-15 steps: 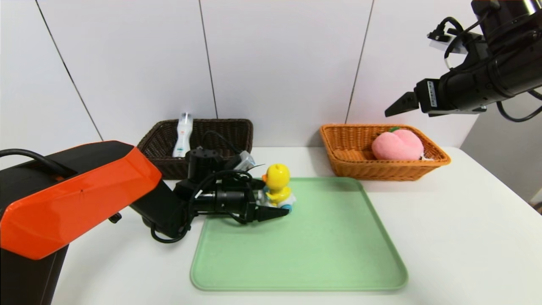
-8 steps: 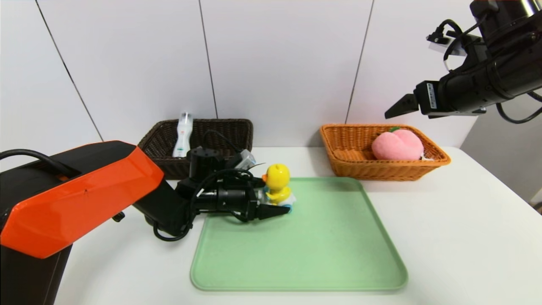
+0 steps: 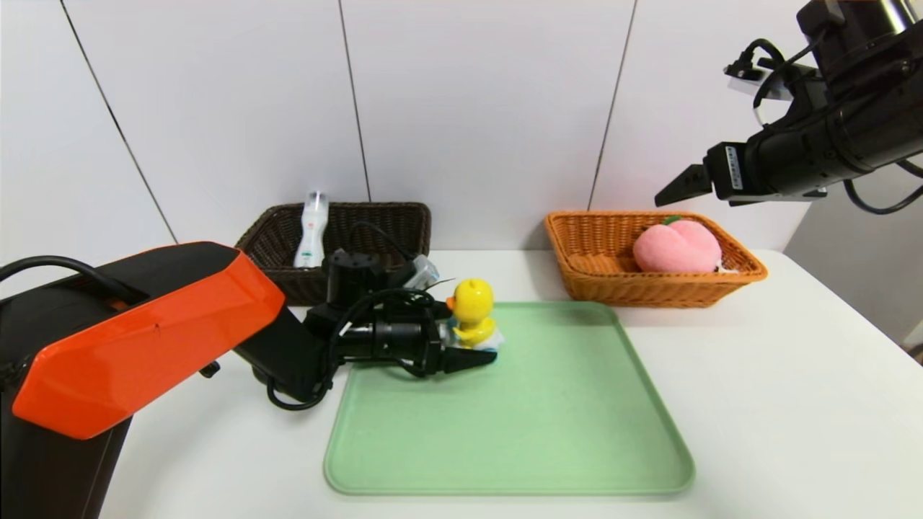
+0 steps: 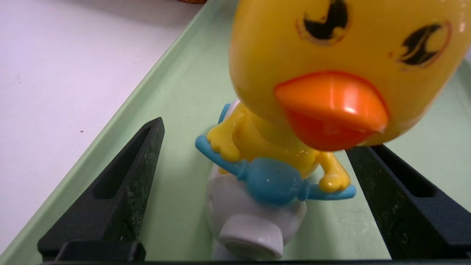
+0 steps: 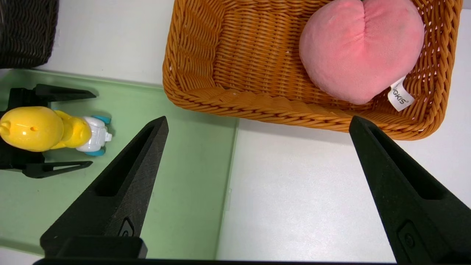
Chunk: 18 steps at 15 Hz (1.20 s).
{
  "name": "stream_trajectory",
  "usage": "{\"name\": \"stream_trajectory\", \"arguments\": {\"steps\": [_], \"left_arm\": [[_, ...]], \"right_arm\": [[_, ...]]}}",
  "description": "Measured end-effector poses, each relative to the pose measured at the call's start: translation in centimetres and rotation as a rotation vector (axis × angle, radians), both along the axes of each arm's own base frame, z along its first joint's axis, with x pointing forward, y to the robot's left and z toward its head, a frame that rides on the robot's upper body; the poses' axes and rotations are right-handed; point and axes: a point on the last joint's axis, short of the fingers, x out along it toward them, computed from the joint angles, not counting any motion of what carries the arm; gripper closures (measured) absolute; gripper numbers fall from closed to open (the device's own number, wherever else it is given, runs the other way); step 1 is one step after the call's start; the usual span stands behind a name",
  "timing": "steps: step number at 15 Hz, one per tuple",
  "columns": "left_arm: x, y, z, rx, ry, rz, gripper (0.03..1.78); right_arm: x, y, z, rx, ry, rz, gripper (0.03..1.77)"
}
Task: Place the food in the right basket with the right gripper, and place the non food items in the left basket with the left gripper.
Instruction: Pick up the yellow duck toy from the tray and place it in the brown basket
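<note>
My left gripper grabs the yellow duck toy by its white wheeled base [image 3: 489,341] [image 4: 258,209] next, then puts the toy in the dark brown basket.
A yellow duck toy [image 3: 472,306] on a white wheeled base stands upright toward the back of the green tray [image 3: 541,432], about midway across. My left gripper [image 3: 474,336] lies low on the tray, open, one finger on each side of the duck [image 4: 331,55], with gaps to its base. The left gripper [image 4: 255,138] holds nothing. The pink plush peach [image 3: 676,246] lies in the orange basket [image 3: 598,285]. A white bottle [image 3: 311,229] leans upright in the dark brown basket [image 3: 274,241]. My right gripper [image 3: 667,189] hangs open and empty high above the orange basket [image 5: 206,55] and the peach [image 5: 360,48].
Both baskets stand at the table's back by the white wall, dark one left, orange one right, with bare table between them. The tray [image 5: 184,165] fills the table's middle. My left arm's orange cover [image 3: 144,331] fills the near left.
My left arm has crept slightly to the right, bringing its open fingers a bit further along the duck. The right arm has hardly shifted. The duck has not moved.
</note>
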Motion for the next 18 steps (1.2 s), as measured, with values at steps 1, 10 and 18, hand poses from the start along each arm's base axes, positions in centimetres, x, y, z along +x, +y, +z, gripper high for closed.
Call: {"name": "stream_trajectory", "arguments": {"steps": [1, 10, 18], "left_arm": [[0.07, -0.03, 0.03, -0.001, -0.002, 0.0, 0.12], [0.45, -0.31, -0.11, -0.026, -0.016, -0.045, 0.12], [0.75, -0.56, -0.15, -0.042, -0.032, -0.082, 0.12]], "right_arm": [[0.0, -0.05, -0.01, -0.001, 0.0, 0.0, 0.1], [0.0, -0.07, -0.09, 0.005, 0.005, 0.008, 0.11], [0.1, -0.05, -0.19, 0.0, 0.007, 0.014, 0.11]]}}
